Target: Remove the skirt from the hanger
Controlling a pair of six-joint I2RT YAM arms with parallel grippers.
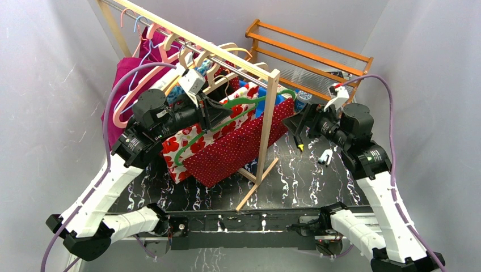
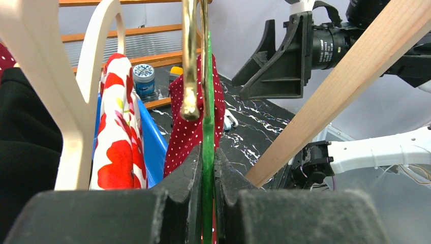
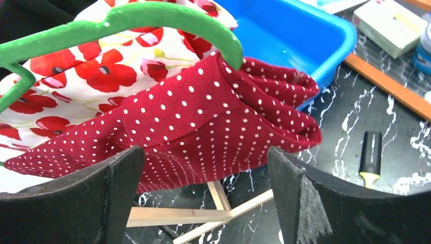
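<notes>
My right gripper will next grab the skirt by its bunched end beside the hanger's tip to remove it, and this leaves the green bar free.
The skirt is dark red with white dots and hangs on a green hanger at the near end of the wooden clothes rack. My left gripper is shut on the hanger's green bar, with the skirt draped just beyond the fingers. To the right of the skirt's end, my right gripper stands open. In the right wrist view the hanger's tip pokes out of the skirt. The fabric's bunched end hangs just above the open right gripper, apart from both fingers.
A white garment with red flowers hangs behind the skirt. A blue bin sits under the rack. The rack's post and wooden foot stand close by. A highlighter lies on the black marbled table. An orange wooden rack stands behind.
</notes>
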